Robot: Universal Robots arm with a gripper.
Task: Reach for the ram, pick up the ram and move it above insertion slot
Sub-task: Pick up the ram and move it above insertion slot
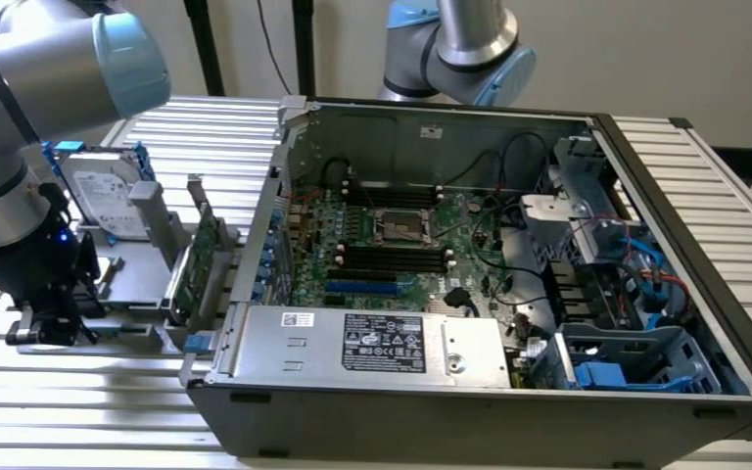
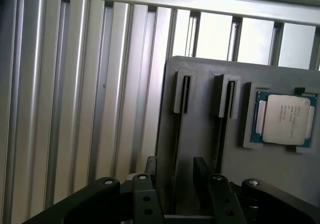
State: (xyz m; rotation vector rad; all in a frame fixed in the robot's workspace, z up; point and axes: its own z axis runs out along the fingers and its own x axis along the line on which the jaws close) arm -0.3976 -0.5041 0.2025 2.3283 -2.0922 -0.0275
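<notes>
The ram has its end inside the holder's slotted post, so my gripper next needs to pick it up by grabbing the middle of its thin upper edge (image 2: 174,176).
My gripper (image 1: 47,328) hangs low over the grey parts holder (image 1: 128,294) at the exterior view's left, outside the open computer case (image 1: 481,392). In the wrist view the gripper (image 2: 175,168) is open. Its two black fingers (image 2: 151,168) stand on either side of a narrow slot (image 2: 185,94) in the holder (image 2: 200,134). A thin dark strip runs along that slot; it may be the ram seen edge-on, but I cannot tell. The black memory slots (image 1: 390,258) lie on the motherboard beside the processor socket (image 1: 399,225).
A silver hard drive with blue rails (image 1: 95,191) and a green expansion card (image 1: 193,269) stand in the holder. A processor chip (image 2: 286,119) lies in its pocket beside a second slot (image 2: 230,99). A power supply (image 1: 369,343) fills the case front. A second arm (image 1: 461,49) stands behind.
</notes>
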